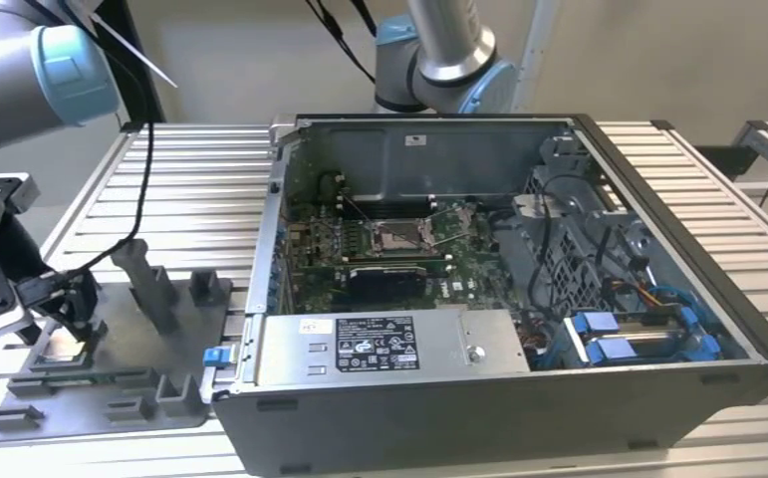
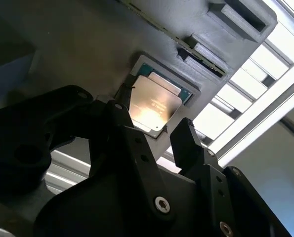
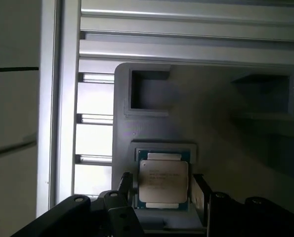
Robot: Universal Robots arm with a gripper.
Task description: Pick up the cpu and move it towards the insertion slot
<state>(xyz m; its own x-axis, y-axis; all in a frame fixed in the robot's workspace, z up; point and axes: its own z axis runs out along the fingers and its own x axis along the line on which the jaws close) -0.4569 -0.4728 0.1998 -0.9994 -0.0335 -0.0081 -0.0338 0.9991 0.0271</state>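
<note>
The robot's gripper will next pick up the cpu by its opposite side edges, where the tray's pocket opens, because the tray's sides hem in the cpu's tabbed ends.
The cpu is a small square chip with a pale silvery top. It lies flat in a pocket of the grey tray at the exterior view's left. My gripper is lowered over it and open. One black finger stands on each side of the chip, close to its edges; contact cannot be made out. The insertion slot, a metal-framed socket, sits in the middle of the green motherboard inside the open computer case, well to the exterior view's right of the gripper.
Raised grey posts stand on the tray beside the gripper. The case's wall lies between tray and motherboard. A silver power supply sits at the case's front, cables and blue drive parts at its right. My arm's base and shoulder stand behind.
</note>
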